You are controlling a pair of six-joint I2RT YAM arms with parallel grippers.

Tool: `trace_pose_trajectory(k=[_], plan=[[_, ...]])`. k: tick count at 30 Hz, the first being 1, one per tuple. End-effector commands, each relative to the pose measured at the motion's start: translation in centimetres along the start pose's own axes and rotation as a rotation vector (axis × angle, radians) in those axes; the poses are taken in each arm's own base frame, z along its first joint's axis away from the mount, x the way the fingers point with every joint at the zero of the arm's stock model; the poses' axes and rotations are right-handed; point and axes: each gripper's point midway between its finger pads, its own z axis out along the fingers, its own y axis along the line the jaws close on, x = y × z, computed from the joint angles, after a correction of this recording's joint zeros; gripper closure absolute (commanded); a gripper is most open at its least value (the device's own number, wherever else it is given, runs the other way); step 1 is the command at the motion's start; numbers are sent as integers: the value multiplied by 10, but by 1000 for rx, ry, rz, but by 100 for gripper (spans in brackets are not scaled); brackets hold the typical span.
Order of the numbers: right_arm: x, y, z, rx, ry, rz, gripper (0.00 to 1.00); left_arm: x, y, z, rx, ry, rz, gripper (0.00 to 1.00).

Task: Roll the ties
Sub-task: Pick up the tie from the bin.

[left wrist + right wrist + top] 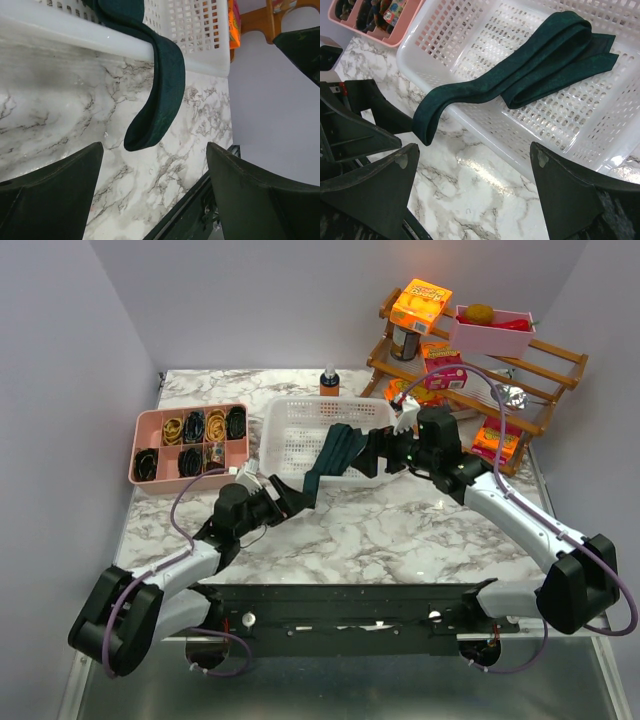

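Note:
I will grab the teal tie's hanging narrow end [311, 498] [146, 136] with my left gripper next. The tie's length then stays free to stretch out flat for rolling.
A dark teal tie [336, 452] lies folded in the white basket [285, 440]. Its narrow end hangs over the basket's front rim onto the marble. In the left wrist view that tie [164, 75] curls down to the table just beyond my left gripper [155, 150], which is open and holds nothing. In the right wrist view the tie [540, 55] rests doubled on the basket [485, 135] floor, and my right gripper [474, 147] hovers open over the marble in front of the rim. From above, the left gripper [295, 493] sits at the hanging end and the right gripper [383, 453] at the basket's right front corner.
A pink compartment tray [190, 443] of coiled bands sits left of the basket. A wooden rack [540, 365] with snack boxes stands at the back right, and a small dark-topped bottle [329, 380] stands behind the basket. A black rail [350, 605] runs along the near table edge.

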Motion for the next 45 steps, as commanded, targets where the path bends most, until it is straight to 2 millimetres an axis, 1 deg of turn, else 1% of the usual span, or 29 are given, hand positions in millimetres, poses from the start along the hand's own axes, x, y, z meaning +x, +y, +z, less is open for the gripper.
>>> trace_pose_trajectory(k=[1,2,3,4,6,7,8,10,11,13,18,24,25,28,30,31,33,34,35,36,37,38,39,40,41,42,43,44,45], plan=[[0,5,-3,-24,-15,-25,0,-3,-13,9,96,-6,54,10],[1,5,-2,-22,-14,-27,0,-5,-17,10,122,-13,63,11],[2,5,-2,-24,-9,-24,0,-4,-17,12,130,-3,64,13],[2,4,-1,-24,-9,-27,0,0,-13,16,123,11,60,14],[2,4,-1,-25,-9,-28,0,-1,-14,19,138,10,65,16],[2,5,-1,-27,-9,-27,0,3,-9,22,131,24,59,18],[2,5,0,-26,-7,-27,0,1,-14,22,158,14,64,19],[1,5,-1,-29,-11,-28,0,3,-12,23,168,16,63,20],[1,5,-1,-29,-10,-29,0,1,-18,23,195,3,74,20],[1,5,-2,-26,-12,-31,0,3,-18,23,207,3,79,21],[2,5,0,-31,-6,-30,0,-1,-20,24,213,-13,103,23],[1,6,1,-32,-6,-30,0,0,-26,24,236,-1,124,38],[1,5,1,-32,-6,-30,0,0,-26,23,236,-3,124,42],[3,4,3,-32,3,-23,0,-1,-29,21,239,-2,133,48],[3,6,3,-40,5,-22,0,1,-26,20,222,12,140,55],[3,6,4,-42,6,-21,0,-2,-32,20,232,8,153,60],[1,6,4,-36,3,-15,0,0,-28,20,201,29,171,68],[-2,6,4,-29,-5,-5,0,-8,-40,19,219,14,194,71],[-4,6,4,-27,-8,0,0,-5,-36,19,186,39,191,75],[-5,3,4,-5,-9,12,0,-8,-38,19,175,42,206,79],[-9,3,4,8,-15,41,0,-22,-57,17,203,13,257,80],[-15,4,3,12,-28,49,0,-21,-54,17,168,38,266,80],[-17,3,3,21,-33,54,0,-26,-61,15,166,36,291,81],[-20,3,3,26,-39,65,0,-43,-84,12,195,-2,363,83],[-26,4,3,27,-50,62,0,-43,-82,10,156,25,372,84],[-29,4,2,27,-60,64,0,-49,-90,8,153,22,398,84],[-33,2,2,45,-72,65,0,-65,-114,4,179,-6,441,85],[-34,-1,3,65,-80,97,0,-64,-113,1,153,24,472,85],[-40,-1,3,62,-89,118,0,-67,-121,-1,162,35,497,85]])
